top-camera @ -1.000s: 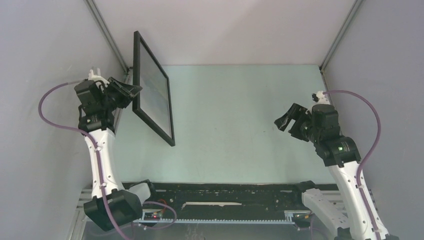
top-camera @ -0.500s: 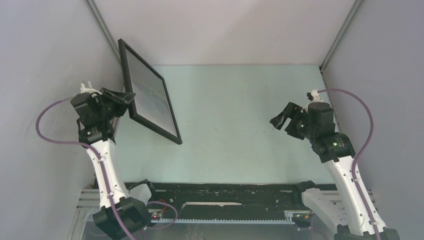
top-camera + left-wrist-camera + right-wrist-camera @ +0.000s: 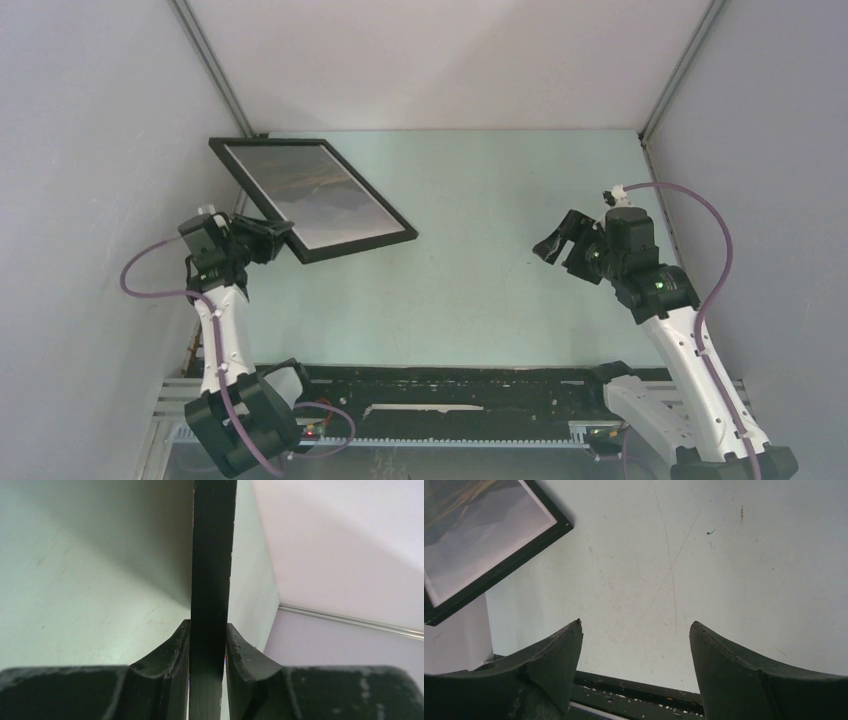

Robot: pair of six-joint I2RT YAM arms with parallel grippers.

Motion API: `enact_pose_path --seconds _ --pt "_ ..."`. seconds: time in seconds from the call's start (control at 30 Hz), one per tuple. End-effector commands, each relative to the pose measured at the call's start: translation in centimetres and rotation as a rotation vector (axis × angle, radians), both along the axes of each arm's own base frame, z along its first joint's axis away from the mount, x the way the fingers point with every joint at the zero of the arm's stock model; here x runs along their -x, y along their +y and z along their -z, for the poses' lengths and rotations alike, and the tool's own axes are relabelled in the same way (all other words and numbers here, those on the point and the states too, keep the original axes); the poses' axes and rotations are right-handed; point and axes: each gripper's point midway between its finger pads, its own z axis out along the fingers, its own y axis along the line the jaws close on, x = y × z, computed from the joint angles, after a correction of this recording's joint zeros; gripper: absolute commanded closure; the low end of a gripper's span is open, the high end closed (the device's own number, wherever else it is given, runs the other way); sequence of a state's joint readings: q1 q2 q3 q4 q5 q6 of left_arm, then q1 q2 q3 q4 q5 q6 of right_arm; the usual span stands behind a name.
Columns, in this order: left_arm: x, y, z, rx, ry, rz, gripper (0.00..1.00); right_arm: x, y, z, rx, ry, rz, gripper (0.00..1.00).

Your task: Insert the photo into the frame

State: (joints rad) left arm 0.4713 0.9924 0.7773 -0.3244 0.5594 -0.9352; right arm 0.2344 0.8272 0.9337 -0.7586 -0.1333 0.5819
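The frame's black rim (image 3: 243, 175) hangs tilted above the tabletop and the frame would drop if my left gripper opened now. The next move is lowering the frame first.
The frame (image 3: 395, 234) has a black rim and is held tilted above the table, face up, at the far left. The photo (image 3: 315, 198), a dark mountain landscape, shows behind its pane. My left gripper (image 3: 283, 233) is shut on the frame's near-left rim; in the left wrist view the black rim (image 3: 212, 555) stands edge-on between the jaws. My right gripper (image 3: 556, 245) is open and empty over the right half of the table. The right wrist view shows the frame's corner (image 3: 555, 529) and part of the photo (image 3: 479, 535) at upper left.
Grey walls (image 3: 90, 130) close in the left, back and right. The pale green tabletop (image 3: 480, 200) spreads between the arms. A black rail (image 3: 450, 385) runs along the near edge.
The left arm has swung the frame from upright on edge down to a slant, face up, and drawn back toward the near side and slightly right. The right gripper has drifted slightly left and nearer.
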Motion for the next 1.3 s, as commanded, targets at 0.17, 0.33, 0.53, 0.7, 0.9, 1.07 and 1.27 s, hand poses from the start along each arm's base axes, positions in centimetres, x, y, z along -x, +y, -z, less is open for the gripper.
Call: enact_pose_path --seconds 0.17,0.33,0.53,0.7,0.9,1.07,1.27 --pt "0.7 -0.1 3.1 -0.006 -0.041 -0.035 1.00 -0.7 1.1 0.4 -0.009 -0.004 -0.013 0.15" --pt "-0.6 0.7 5.2 -0.014 -0.064 -0.049 1.00 -0.6 1.7 1.3 0.010 0.017 -0.026 0.15" --pt "-1.6 1.9 7.1 -0.065 -0.015 -0.050 1.00 -0.1 2.9 1.5 0.007 -0.001 -0.105 0.10" --pt "-0.9 3.0 9.7 -0.146 0.144 -0.025 0.84 0.5 3.5 0.5 0.005 -0.070 -0.165 0.07" --pt "0.4 4.4 11.5 -0.236 0.266 -0.041 0.41 0.7 3.4 0.3 0.005 -0.074 -0.169 0.07" --pt "1.4 6.1 10.0 -0.366 0.319 -0.078 0.25 1.0 3.4 0.2 0.008 -0.076 -0.177 0.08" --pt "2.2 6.0 4.5 -0.530 0.236 -0.091 0.22 1.8 2.2 -1.7 0.059 -0.120 -0.179 0.06"
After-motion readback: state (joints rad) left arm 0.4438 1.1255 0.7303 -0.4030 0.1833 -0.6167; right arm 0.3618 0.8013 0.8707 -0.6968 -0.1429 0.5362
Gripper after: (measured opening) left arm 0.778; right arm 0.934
